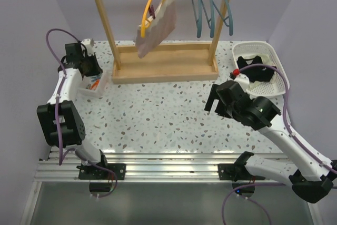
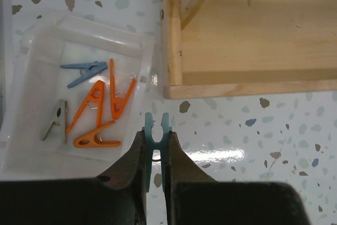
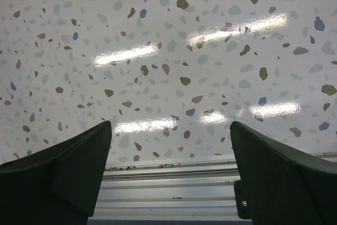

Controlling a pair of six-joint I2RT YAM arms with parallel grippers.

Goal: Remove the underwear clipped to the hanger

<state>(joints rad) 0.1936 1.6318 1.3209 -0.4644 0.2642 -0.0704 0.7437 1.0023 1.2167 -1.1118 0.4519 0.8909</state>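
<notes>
The light blue clothespin [image 2: 149,126] is over empty table past the clear tray's side and would miss, so it needs to move toward the tray before my left gripper releases it.
The pink-mauve underwear [image 1: 158,27] hangs clipped to a yellow hanger [image 1: 149,5] on the wooden rack [image 1: 164,66]. A black underwear [image 1: 256,71] lies in the white basket [image 1: 280,64] at the right. My left gripper [image 1: 87,68] [image 2: 157,139] is at the far left beside a clear tray [image 2: 31,151], shut on a light blue clothespin [image 2: 149,126] whose prongs stick out past the fingertips. Well clear of the hanger, my right gripper [image 1: 213,101] [image 3: 169,130] hovers open and empty over the table near the front rail.
The clear tray [image 1: 97,85] holds several loose clothespins, orange [image 2: 89,106], blue [image 2: 84,72] and grey [image 2: 58,119]. The rack's wooden base [image 2: 253,35] lies just right of it. Teal hangers [image 1: 208,1] hang on the rack's right side.
</notes>
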